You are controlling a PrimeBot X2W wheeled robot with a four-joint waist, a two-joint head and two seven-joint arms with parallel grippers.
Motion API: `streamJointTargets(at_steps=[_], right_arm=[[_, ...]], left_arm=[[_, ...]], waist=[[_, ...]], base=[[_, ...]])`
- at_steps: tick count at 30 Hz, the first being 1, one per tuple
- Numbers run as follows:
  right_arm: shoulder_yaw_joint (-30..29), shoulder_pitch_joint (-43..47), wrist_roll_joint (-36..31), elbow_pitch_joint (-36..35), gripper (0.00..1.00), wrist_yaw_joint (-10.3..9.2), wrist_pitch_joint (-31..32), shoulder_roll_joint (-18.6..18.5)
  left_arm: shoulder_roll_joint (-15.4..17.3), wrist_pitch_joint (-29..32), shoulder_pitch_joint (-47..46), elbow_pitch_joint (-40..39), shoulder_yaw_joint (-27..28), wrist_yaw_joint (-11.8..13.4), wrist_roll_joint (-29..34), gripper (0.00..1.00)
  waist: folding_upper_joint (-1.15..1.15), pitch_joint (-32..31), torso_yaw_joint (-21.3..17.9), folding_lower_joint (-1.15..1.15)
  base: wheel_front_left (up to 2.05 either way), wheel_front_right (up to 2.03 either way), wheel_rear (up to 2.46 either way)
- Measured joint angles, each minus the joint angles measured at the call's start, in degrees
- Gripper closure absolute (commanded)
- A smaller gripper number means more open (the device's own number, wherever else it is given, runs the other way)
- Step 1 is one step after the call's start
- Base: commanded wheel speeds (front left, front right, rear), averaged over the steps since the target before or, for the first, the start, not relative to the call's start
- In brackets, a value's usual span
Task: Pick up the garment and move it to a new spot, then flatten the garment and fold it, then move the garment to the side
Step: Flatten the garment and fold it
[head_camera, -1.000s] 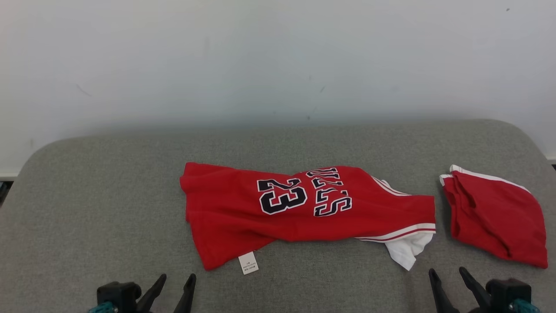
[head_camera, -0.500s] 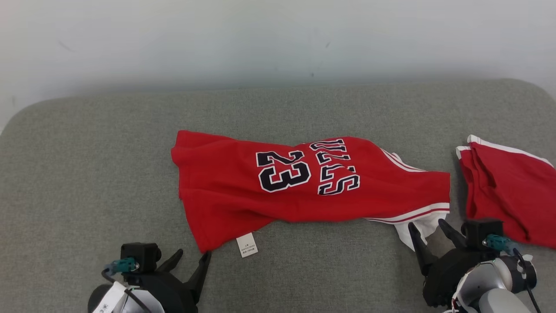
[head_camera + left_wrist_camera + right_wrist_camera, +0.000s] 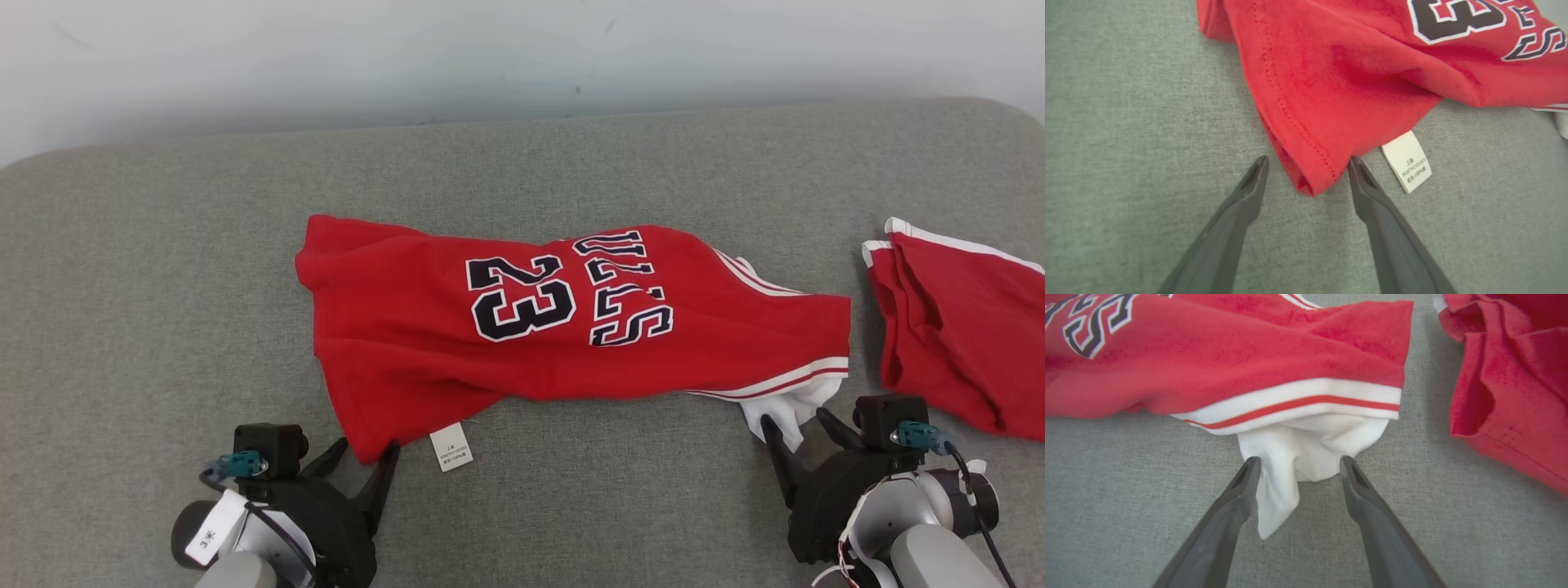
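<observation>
My right gripper next needs to grab the jersey by its white sleeve end (image 3: 786, 412) (image 3: 1290, 468), because that bunches up into a raised fold while the jersey's red body lies slack.
The garment (image 3: 563, 327) is a red jersey with a dark "23" and lettering, lying crumpled across the grey padded surface (image 3: 163, 286). A white care label (image 3: 451, 447) sticks out at its near left corner, and a white cloth end (image 3: 796, 406) hangs out below the red-and-white striped trim at its right. My left gripper (image 3: 363, 451) is open, its fingers either side of the jersey's near left corner (image 3: 1310, 179). My right gripper (image 3: 796, 418) is open too, straddling the white cloth end (image 3: 1298, 457). Neither gripper holds anything.
A second red garment (image 3: 955, 327) with white trim lies folded at the right edge, close to my right gripper, also seen in the right wrist view (image 3: 1511, 384). A pale wall (image 3: 522, 49) runs behind the surface's far edge.
The head camera has tilted down, so the whole picture has shifted. Both grippers have come forward: the left to the jersey's near left corner, the right to the white cloth end. Both stay open.
</observation>
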Motion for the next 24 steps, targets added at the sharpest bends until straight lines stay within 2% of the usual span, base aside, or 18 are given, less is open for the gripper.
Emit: streamJointTargets(at_steps=[4, 5, 6, 8, 9, 10, 11, 12, 21, 22, 23, 24], right_arm=[[0.02, 0.0, 0.0, 0.65, 0.0, -0.01, 0.43, 0.1], [0.09, 0.0, 0.0, 0.78, 0.0, -0.01, 0.45, 0.19], [0.18, 0.01, 0.0, 0.9, 0.0, -0.02, 0.47, 0.29], [0.24, 0.02, 0.0, 1.26, 0.0, -0.46, 0.49, 0.45], [0.23, 0.02, 0.0, 1.46, 0.0, -0.48, 0.49, 0.49], [0.23, 0.02, 0.0, 1.66, 0.0, -0.48, 0.49, 0.55], [0.16, 0.02, 0.0, 1.9, 0.0, -0.51, 0.49, 0.63], [0.1, 0.03, 0.0, 2.15, 0.0, -0.54, 0.51, 0.7], [0.27, 0.11, 0.05, 2.86, 0.0, -0.92, 0.93, 1.98], [0.31, 0.11, 0.14, 3.02, 0.05, -0.92, 0.94, 2.12], [0.31, 0.11, 0.22, 3.19, 0.41, -0.92, 0.96, 2.23], [0.3, 0.1, 0.29, 3.42, 0.56, -0.92, 0.99, 2.34]], left_arm=[[-0.24, -0.23, -0.89, 1.32, -0.37, -0.54, 0.0, 0.02], [-0.24, -0.27, -1.2, 1.81, -0.45, -0.64, 0.0, 0.52], [-0.3, -0.59, -1.36, 2.32, -0.46, -0.97, 0.0, 0.6], [-0.43, -0.94, -1.52, 2.98, -0.47, -0.97, 0.0, 0.9], [-0.43, -1.19, -1.64, 3.34, -0.48, -0.97, 0.0, 1.0], [-0.47, -1.24, -1.81, 3.85, -0.51, -1.0, 0.0, 1.0], [-0.52, -1.35, -2.1, 4.37, -0.68, -1.09, 0.0, 0.95], [-0.71, -1.65, -2.38, 4.81, -0.85, -1.51, 0.0, 1.0], [-1.51, -2.85, -2.61, 7.23, -1.93, -2.01, 0.0, 1.0], [-1.55, -3.24, -2.72, 7.59, -1.99, -2.02, 0.0, 1.0], [-1.64, -3.35, -2.83, 7.88, -2.03, -2.03, 0.0, 1.0], [-1.68, -3.42, -2.97, 8.13, -2.12, -2.05, 0.0, 1.0]], waist=[[0.0, 0.2, -0.12, 0.0], [0.0, 0.22, -0.13, 0.0], [0.0, 0.24, -0.14, 0.0], [0.0, 0.26, -0.13, 0.0], [0.0, 0.25, -0.12, 0.0], [0.0, 0.22, -0.09, 0.0], [0.0, 0.17, -0.06, 0.0], [0.0, 0.05, -0.03, 0.0], [0.0, -0.88, 0.37, 0.0], [0.0, -0.93, 0.4, 0.0], [0.0, -0.97, 0.43, 0.0], [0.0, -1.01, 0.46, 0.0]], base=[[0.0, 0.0, 0.0], [0.0, 0.0, 0.0], [0.0, 0.0, 0.0], [0.0, 0.0, 0.0], [0.0, 0.0, 0.0], [0.0, 0.0, 0.0], [0.0, 0.0, 0.0], [0.0, 0.0, 0.0], [0.0, 0.0, 0.0], [0.0, 0.0, 0.0], [0.0, 0.0, 0.0], [0.0, 0.0, 0.0]])
